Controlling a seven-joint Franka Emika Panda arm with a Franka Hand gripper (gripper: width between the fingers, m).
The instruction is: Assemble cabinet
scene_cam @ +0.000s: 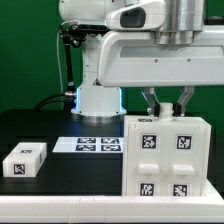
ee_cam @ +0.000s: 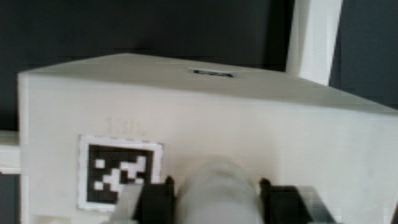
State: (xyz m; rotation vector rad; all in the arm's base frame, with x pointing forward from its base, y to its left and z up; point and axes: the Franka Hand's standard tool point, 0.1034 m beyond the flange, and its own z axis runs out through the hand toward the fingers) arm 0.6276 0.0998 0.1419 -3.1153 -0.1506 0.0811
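The cabinet's lower edge rests on the white base in the exterior view, so my gripper should open and the cabinet would stand upright.
The cabinet [scene_cam: 166, 156] is a large white box that stands upright at the exterior view's right, with four tags in a two-by-two grid on its front. My gripper [scene_cam: 165, 106] comes down onto its top edge. In the wrist view the cabinet [ee_cam: 196, 110] fills the frame, with one tag [ee_cam: 121, 166] on its near face. My gripper [ee_cam: 221, 202] has its two dark fingers [ee_cam: 157, 202] pressed against either side of a rounded white part of the cabinet.
A small white tagged block [scene_cam: 25, 158] lies on the black table at the exterior view's left. The marker board [scene_cam: 98, 145] lies flat between it and the cabinet. The arm's white base [scene_cam: 98, 100] stands behind.
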